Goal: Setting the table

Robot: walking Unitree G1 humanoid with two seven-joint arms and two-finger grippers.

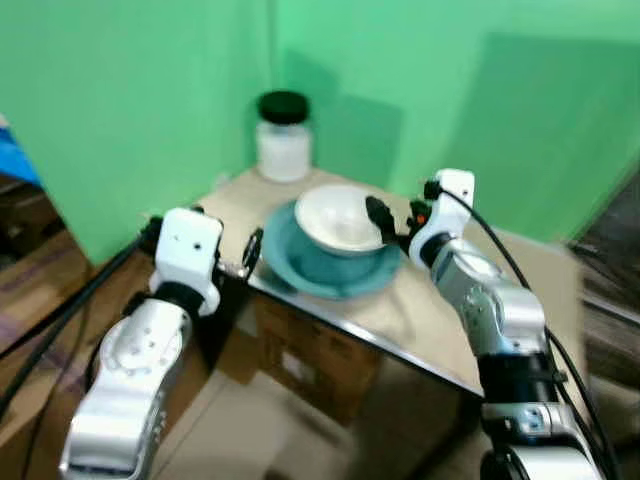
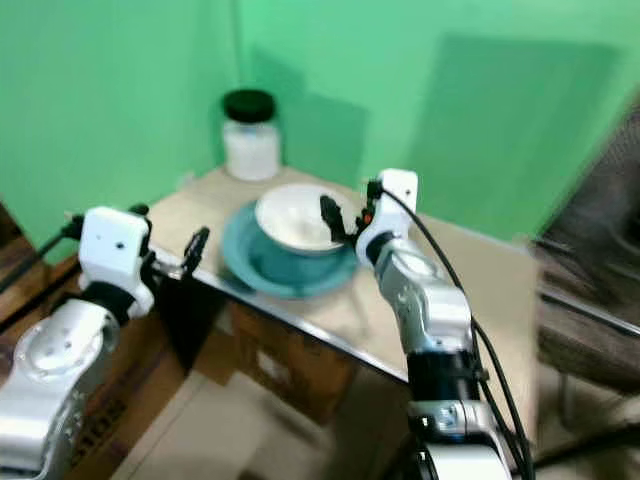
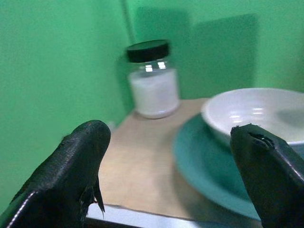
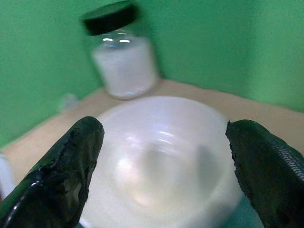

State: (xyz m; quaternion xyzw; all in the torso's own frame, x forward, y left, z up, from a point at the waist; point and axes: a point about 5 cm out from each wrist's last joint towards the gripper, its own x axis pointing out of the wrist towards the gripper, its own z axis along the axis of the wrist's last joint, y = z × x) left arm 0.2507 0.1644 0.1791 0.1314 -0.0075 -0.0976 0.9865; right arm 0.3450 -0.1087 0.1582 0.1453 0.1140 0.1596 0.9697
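Next, my right gripper pinches the white bowl by its thin rim (image 1: 381, 234), as the bowl's round body is wider than the open fingers.
A white bowl (image 1: 340, 218) sits in a teal plate (image 1: 300, 262) on the tan table (image 1: 430, 300). Behind them, in the corner, stands a glass jar (image 1: 283, 137) of white powder with a black lid. My right gripper (image 1: 385, 222) hovers at the bowl's right rim, open; the right wrist view looks down into the bowl (image 4: 161, 156) between its spread fingers (image 4: 71, 166). My left gripper (image 1: 252, 250) is open at the table's left edge, just left of the plate, and holds nothing. Its wrist view shows the jar (image 3: 153, 78) and the plate (image 3: 209, 171) ahead.
Green walls (image 1: 130, 100) close off the table's back and left. Cardboard boxes (image 1: 300, 350) sit under the table, whose front edge (image 1: 340, 325) is metal. Black cables (image 1: 60, 310) run along my left arm over cardboard boxes.
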